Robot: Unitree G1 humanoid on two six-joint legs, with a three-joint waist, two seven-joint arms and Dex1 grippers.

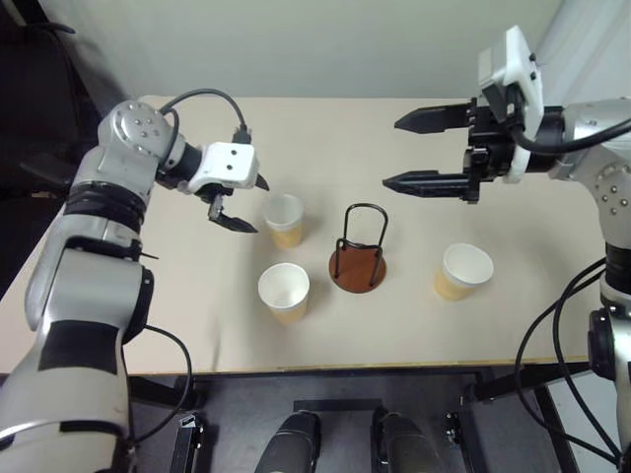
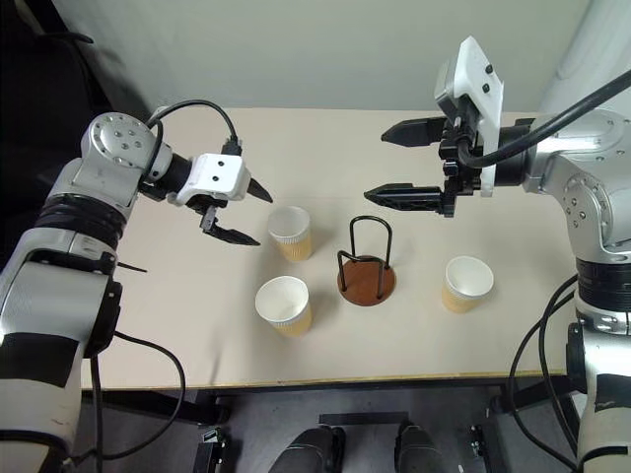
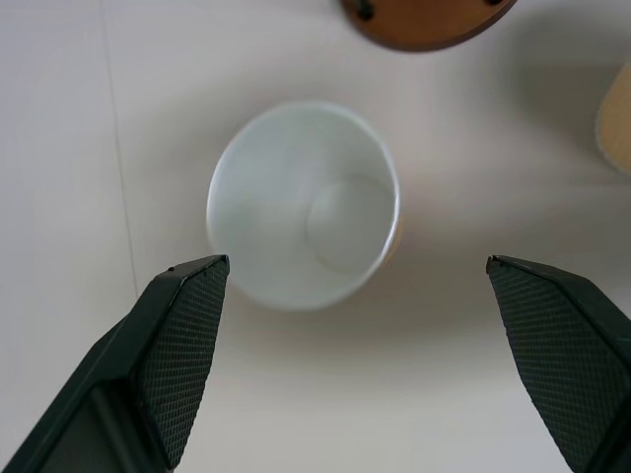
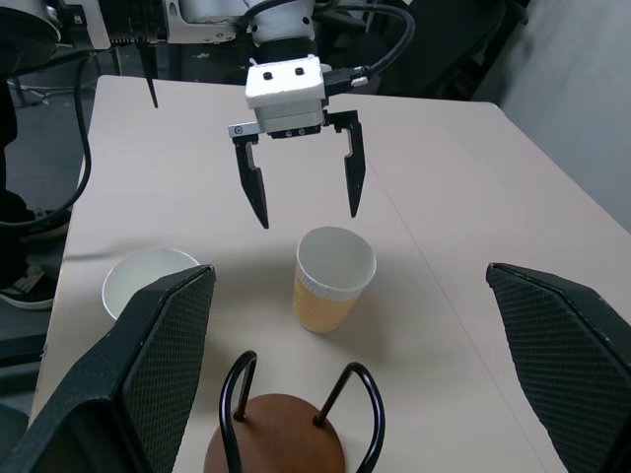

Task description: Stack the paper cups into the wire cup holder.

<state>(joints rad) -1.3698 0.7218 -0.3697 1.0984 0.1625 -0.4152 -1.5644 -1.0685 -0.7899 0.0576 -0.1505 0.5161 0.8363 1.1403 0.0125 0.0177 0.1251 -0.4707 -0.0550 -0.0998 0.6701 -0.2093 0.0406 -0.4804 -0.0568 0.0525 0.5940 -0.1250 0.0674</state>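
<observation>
I need to lower my left gripper about 5 cm and move it about 2 cm toward the cup's white rim first and then close on the cup, because both fingers stop short of the opening (image 1: 285, 208) of the nearest paper cup.
Three paper cups stand upright on the table: one (image 1: 284, 219) left of the wire cup holder (image 1: 358, 261), one (image 1: 284, 292) nearer the front edge, one (image 1: 463, 271) to the holder's right. The holder, black wire loops on a brown disc, holds nothing. My left gripper (image 1: 258, 207) hovers just left of the first cup (image 3: 304, 205), tilted down at it, open and empty. High above the table's right half, my right gripper (image 1: 391, 153) points left, open and empty. In the right wrist view the left gripper (image 4: 308, 217) hangs just behind that cup (image 4: 335, 276).
The beige table (image 1: 197, 325) carries just the cups and the holder. Its front edge runs close below the front cup. A pale wall stands behind the table. Dark floor lies to the left.
</observation>
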